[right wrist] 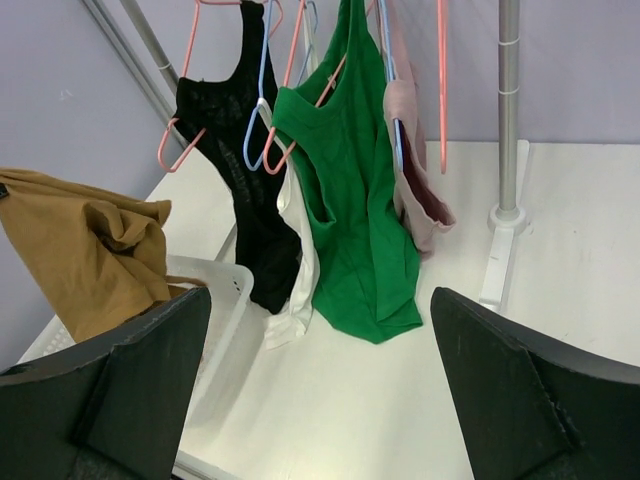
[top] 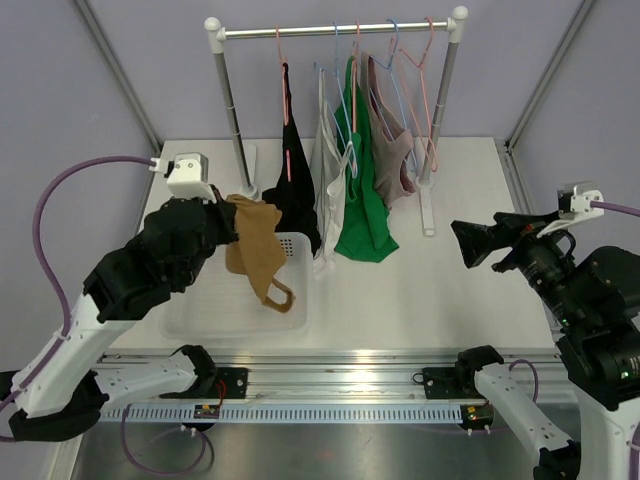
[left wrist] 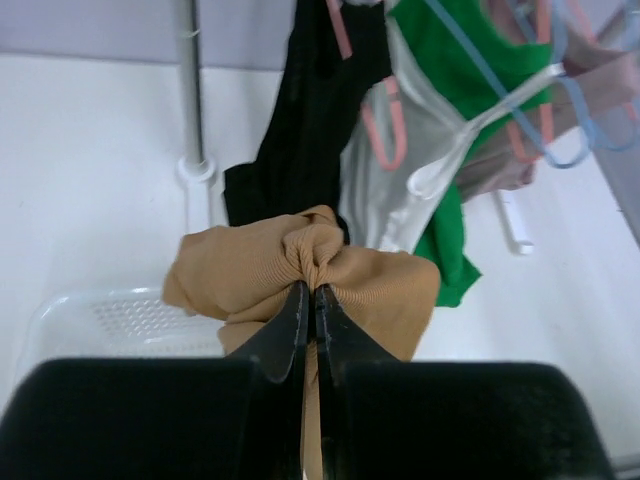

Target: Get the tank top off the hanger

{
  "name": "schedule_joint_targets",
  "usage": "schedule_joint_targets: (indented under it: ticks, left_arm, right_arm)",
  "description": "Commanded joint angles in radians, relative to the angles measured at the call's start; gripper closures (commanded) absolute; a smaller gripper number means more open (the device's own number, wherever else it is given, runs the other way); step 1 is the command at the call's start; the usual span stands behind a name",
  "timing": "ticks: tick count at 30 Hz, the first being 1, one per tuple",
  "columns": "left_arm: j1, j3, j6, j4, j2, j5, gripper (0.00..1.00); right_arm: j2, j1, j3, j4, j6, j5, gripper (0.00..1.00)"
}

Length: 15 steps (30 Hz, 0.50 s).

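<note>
The mauve top will stay free to remove, as my right gripper will next grab the mauve top's blue hanger (top: pixel 397 74) (right wrist: pixel 387 42) by the hanger's arm near its hook.
My left gripper (top: pixel 232 222) is shut on a bunched tan tank top (top: pixel 255 245) and holds it above the white basket (top: pixel 290 322). In the left wrist view the jaws (left wrist: pixel 310 295) pinch the tan fabric (left wrist: pixel 250 275) tightly. The tan top is off any hanger and hangs free; it also shows in the right wrist view (right wrist: pixel 90 250). My right gripper (top: pixel 462 243) is open and empty at the right, facing the rack; its view (right wrist: pixel 320 300) shows wide jaws.
A clothes rack (top: pixel 340 30) stands at the back with a black top (top: pixel 292 190), a white top (top: pixel 328 200), a green top (top: pixel 362 215) and a mauve top (top: pixel 395 160) on hangers. A bare pink hanger hangs at its right end.
</note>
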Motion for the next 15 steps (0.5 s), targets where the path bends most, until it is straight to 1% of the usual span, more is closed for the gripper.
schedule_joint_targets:
  ticks: [1,3,4,7,8,9,10,11,12,13,14,15]
  left_arm:
    - [0.075,-0.123,-0.054,0.037,-0.015,0.130,1.00]
    - [0.095,-0.176,-0.100,0.026,-0.021,0.126,1.00]
    - [0.109,-0.233,-0.115,0.024,-0.020,0.132,1.00]
    - [0.155,-0.319,-0.152,0.030,-0.023,0.176,1.00]
    - [0.161,-0.339,-0.160,0.032,-0.024,0.182,0.95]
    - [0.162,-0.348,-0.172,0.032,-0.029,0.183,0.71]
    - [0.162,-0.356,-0.174,0.029,-0.033,0.184,0.56]
    - [0.162,-0.367,-0.174,0.032,-0.052,0.187,0.49]
    - [0.162,-0.367,-0.177,0.026,-0.062,0.189,0.28]
    - [0.162,-0.365,-0.177,0.021,-0.076,0.190,0.14]
    - [0.162,-0.356,-0.174,0.015,-0.102,0.195,0.10]
    - [0.162,-0.349,-0.160,0.005,-0.118,0.201,0.08]
  right_arm:
    - [0.024,-0.002,-0.016,0.080,0.012,-0.035,0.01]
    - [0.042,-0.004,-0.025,0.097,0.019,-0.048,0.01]
    - [0.052,-0.004,-0.025,0.100,0.026,-0.049,0.00]
    - [0.096,-0.002,-0.023,0.141,0.067,-0.086,0.01]
    - [0.130,-0.002,-0.022,0.156,0.078,-0.100,0.00]
    - [0.153,-0.004,-0.014,0.172,0.083,-0.104,0.00]
    - [0.179,-0.002,0.012,0.170,0.094,-0.101,0.00]
    - [0.237,-0.002,0.029,0.169,0.098,-0.089,0.00]
    - [0.269,-0.004,0.047,0.161,0.095,-0.089,0.01]
    - [0.300,-0.004,0.085,0.158,0.080,-0.103,0.00]
    - [0.364,-0.004,0.107,0.158,0.072,-0.100,0.03]
    - [0.395,-0.004,0.127,0.161,0.062,-0.097,0.05]
